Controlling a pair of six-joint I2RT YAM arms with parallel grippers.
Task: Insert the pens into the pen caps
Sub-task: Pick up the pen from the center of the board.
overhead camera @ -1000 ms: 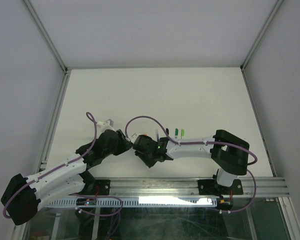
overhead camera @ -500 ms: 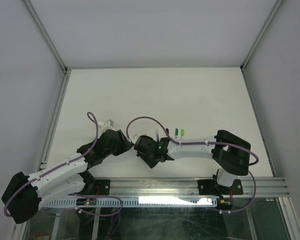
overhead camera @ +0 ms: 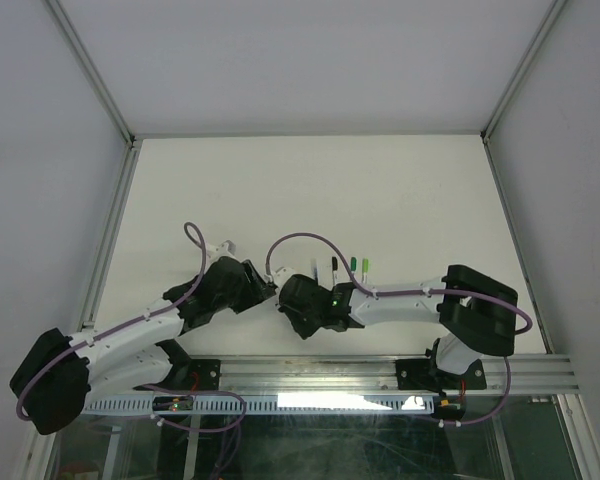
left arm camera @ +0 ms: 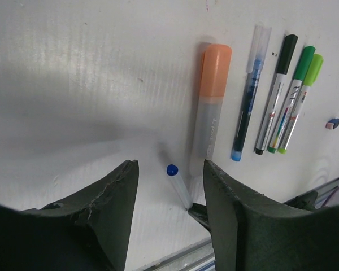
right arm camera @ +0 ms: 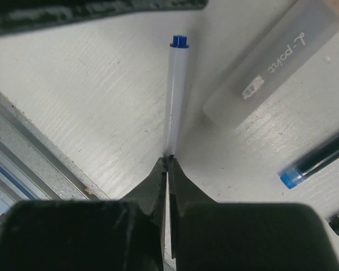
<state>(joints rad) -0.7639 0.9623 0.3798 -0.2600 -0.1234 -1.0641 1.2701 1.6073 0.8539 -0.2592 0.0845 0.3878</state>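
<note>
It isn't time to close on the pen yet: my left gripper's fingers are above the pen's blue end [left arm camera: 172, 170], and the pen's white body [left arm camera: 181, 189] slants below. My left gripper should first go lower.
A slim white pen [right arm camera: 175, 96] with a blue end [left arm camera: 172, 169] sticks out of my right gripper [right arm camera: 168, 161], which is shut on its other end. My left gripper [left arm camera: 169, 165] is open, and the pen's blue end shows in the gap between its jaws without touching either. In the top view the two grippers [overhead camera: 275, 292] meet near the table's front edge. Beyond them lies a row of capped pens: a thick clear one with an orange cap [left arm camera: 212, 101], a blue one with a clear cap [left arm camera: 248, 96], then black-capped [left arm camera: 277, 96], dark green [left arm camera: 296, 84] and light green [left arm camera: 309, 79].
A small blue-and-pink bit [left arm camera: 331, 123] lies right of the row. The metal rail [overhead camera: 380, 375] runs along the table's near edge, close behind both grippers. One left finger [right arm camera: 96, 11] crosses the top of the right wrist view.
My right gripper has closed onto the end of the white pen. Both wrists have shifted a little to the right, and the left jaws have opened slightly.
</note>
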